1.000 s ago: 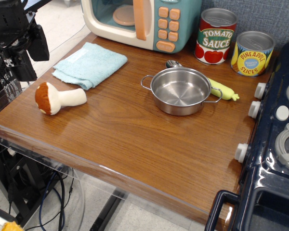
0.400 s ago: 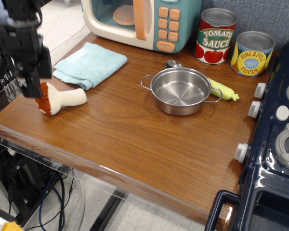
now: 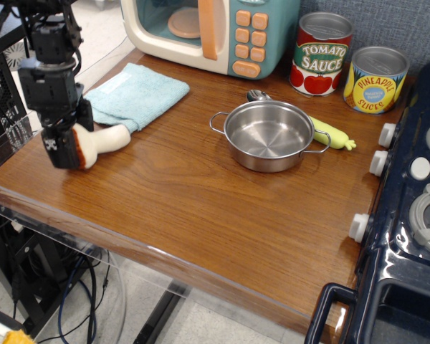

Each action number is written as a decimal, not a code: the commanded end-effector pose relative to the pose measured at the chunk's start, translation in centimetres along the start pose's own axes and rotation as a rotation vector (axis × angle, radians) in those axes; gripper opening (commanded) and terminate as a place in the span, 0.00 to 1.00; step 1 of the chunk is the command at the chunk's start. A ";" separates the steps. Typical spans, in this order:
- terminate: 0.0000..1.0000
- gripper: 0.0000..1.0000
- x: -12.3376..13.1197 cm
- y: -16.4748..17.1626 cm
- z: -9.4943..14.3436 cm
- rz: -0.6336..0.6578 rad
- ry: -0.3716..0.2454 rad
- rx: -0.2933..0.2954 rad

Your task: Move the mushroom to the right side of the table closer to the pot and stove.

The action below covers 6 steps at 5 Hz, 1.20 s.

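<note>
The robot's gripper should grab the mushroom by its orange-brown cap (image 3: pixel 84 146) next, so that it can move the mushroom closer to the pot (image 3: pixel 269 135) and stove.
The mushroom (image 3: pixel 112 137) lies on its side at the left end of the wood-grain table (image 3: pixel 201 208), stem pointing right. My black gripper (image 3: pixel 72 135) has come down over its orange-brown cap. The fingers stand on either side of the cap, open, and hide most of it. The steel pot (image 3: pixel 269 135) sits empty in the middle right of the table. The navy stove (image 3: pixel 408 236) with white knobs stands along the right edge.
A light-blue towel (image 3: pixel 134 94) lies just behind the mushroom. A teal-and-cream toy microwave (image 3: pixel 215 29) stands at the back. Two tin cans (image 3: pixel 322 54) (image 3: pixel 376 79) stand at the back right. A yellow-green toy vegetable (image 3: pixel 333 134) and a spoon (image 3: pixel 256 94) lie behind the pot.
My gripper has moved right and down from beyond the table's left edge onto the mushroom's cap. The mushroom has shifted and turned slightly; the pot and other things have not moved.
</note>
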<state>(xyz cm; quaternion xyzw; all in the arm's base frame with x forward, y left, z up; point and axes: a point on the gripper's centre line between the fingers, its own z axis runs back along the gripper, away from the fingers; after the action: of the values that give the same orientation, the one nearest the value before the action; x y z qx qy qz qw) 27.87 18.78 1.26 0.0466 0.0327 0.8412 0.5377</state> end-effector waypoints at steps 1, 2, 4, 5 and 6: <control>0.00 0.00 0.5 -0.1 0.5 0.014 0.011 -0.046; 0.00 0.00 0.8 0.1 2.4 0.058 0.014 -0.072; 0.00 0.00 -2.5 1.4 7.7 0.099 0.006 -0.109; 0.00 0.00 -7.1 3.4 9.1 0.035 0.016 -0.111; 0.00 0.00 -11.4 6.1 8.9 0.042 0.008 -0.101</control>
<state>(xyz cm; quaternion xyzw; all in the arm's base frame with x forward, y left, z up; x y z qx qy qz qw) 27.88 5.78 8.48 0.0377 0.0129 0.8546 0.5177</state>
